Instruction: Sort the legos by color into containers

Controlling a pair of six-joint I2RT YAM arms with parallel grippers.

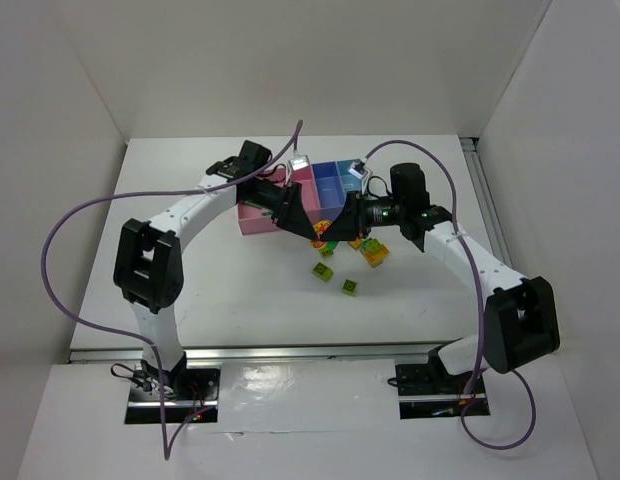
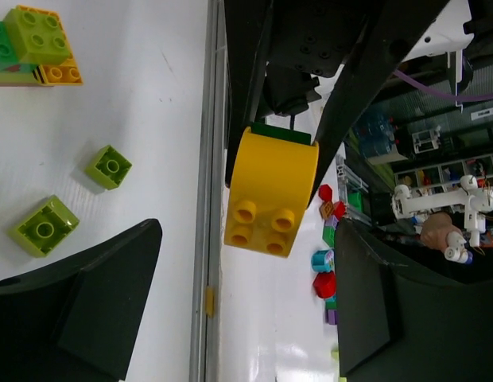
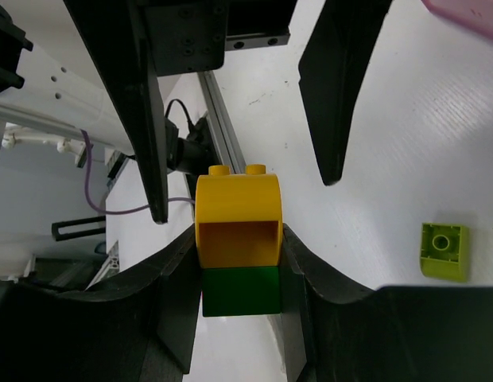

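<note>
The yellow brick's stud end lies between my left gripper's open fingers, both sides free, so it is now time to close, which would catch the brick.
My right gripper (image 3: 238, 239) is shut on a small stack: a yellow arched brick (image 3: 237, 208) on a dark green brick (image 3: 240, 290), held above the table. In the left wrist view the yellow brick (image 2: 266, 195) hangs studs-first between the wide-open jaws of my left gripper (image 2: 248, 231), untouched. The two grippers, left (image 1: 300, 222) and right (image 1: 335, 232), meet just in front of the containers (image 1: 258, 216), a joined row of pink and blue bins. Loose lime bricks (image 1: 323, 271) (image 1: 350, 287) and a mixed stack (image 1: 373, 251) lie on the table.
The lime bricks (image 2: 110, 166) (image 2: 44, 226) and the stack (image 2: 36, 44) show left of the held brick. One lime brick (image 3: 444, 251) lies right of my right gripper. A metal rail (image 2: 200, 263) marks the table's near edge. White walls enclose the table.
</note>
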